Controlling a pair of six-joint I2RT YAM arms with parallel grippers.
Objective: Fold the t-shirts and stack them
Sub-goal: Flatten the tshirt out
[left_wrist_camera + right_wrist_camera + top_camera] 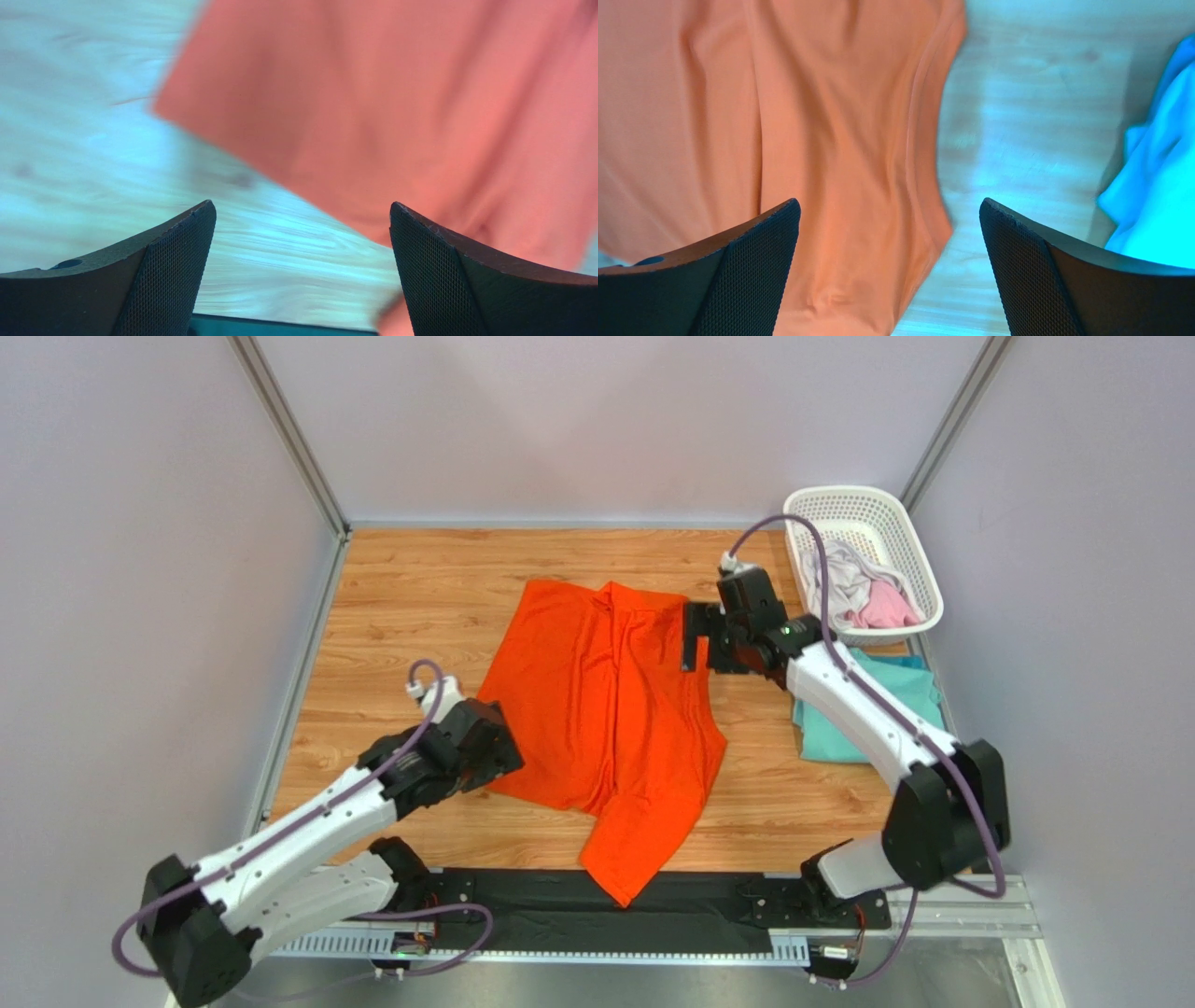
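The robot needs to grab the orange t-shirt's near corner [493, 786] [167, 106] next with its left gripper. The shirt can then be spread for folding, and the sleeve is left to the right gripper.
A bright orange t-shirt [603, 707] lies spread out on the wooden table, one sleeve trailing over the near edge. My left gripper [494, 745] hovers at its lower left edge, open and holding nothing. In the left wrist view the left gripper [300, 204] frames bare wood and the orange t-shirt's [421, 105] corner. My right gripper [697, 637] is open over the shirt's upper right edge. The right wrist view shows the right gripper [889, 200] above the orange t-shirt's [808, 126] border. A teal t-shirt [859, 717] [1158, 189] lies folded at the right, partly under the right arm.
A white lattice basket [814, 497] stands at the back right corner, holding a pale grey-white tee [842, 574] and a pink tee [887, 606]. Grey walls close in the table on three sides. A black strip [561, 910] runs along the near edge between the arm bases.
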